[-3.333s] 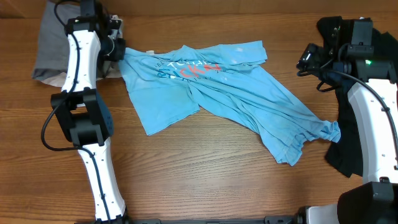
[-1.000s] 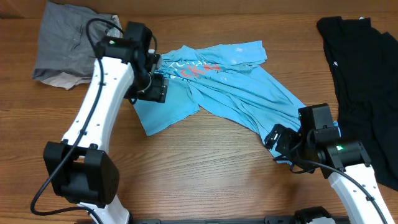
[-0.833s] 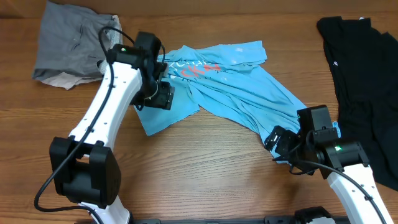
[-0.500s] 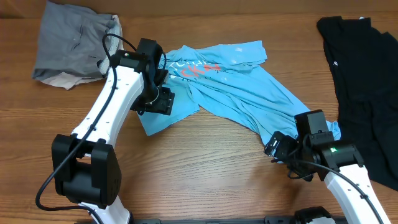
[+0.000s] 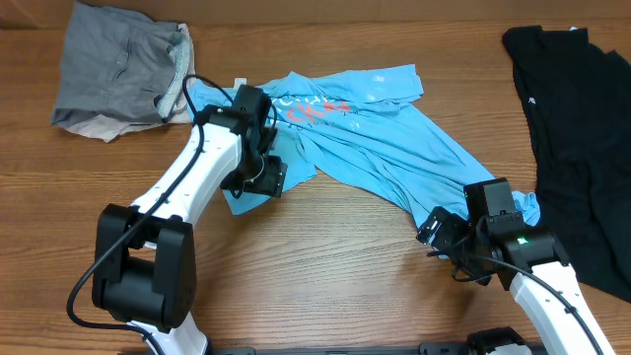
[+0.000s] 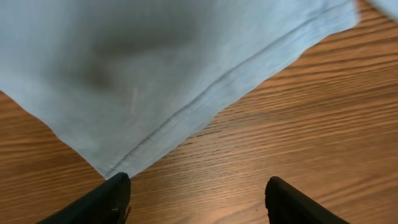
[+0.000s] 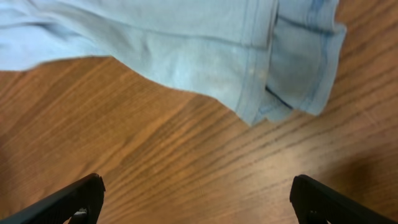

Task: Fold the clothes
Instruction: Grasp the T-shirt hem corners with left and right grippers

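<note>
I should pick up the light blue T-shirt [image 5: 375, 138] next with my left gripper, to spread it open for folding, and take it by its hemmed front corner [image 5: 237, 208].
The clothes are spread over the wooden table. A light blue T-shirt [image 5: 375, 138] with red and white lettering lies crumpled across the middle. My left gripper [image 5: 260, 177] hovers over its front left corner. In the left wrist view that gripper [image 6: 196, 186] is open over bare wood, and the shirt's hemmed corner [image 6: 155, 68] lies just beyond the left finger. My right gripper [image 5: 441, 233] sits at the shirt's bunched front right end. In the right wrist view it [image 7: 196, 186] is wide open over wood, short of the blue hem [image 7: 186, 43].
A grey piece [image 5: 113, 64] lies on a beige one [image 5: 84, 125] at the back left. A black garment [image 5: 577, 128] lies along the right edge. Bare wood [image 5: 325, 266] runs across the front of the table.
My left arm has swung from the shirt's collar side toward the front, down to its front left corner. The right gripper has come down from the back right to the shirt's front right end. Both stay open.
</note>
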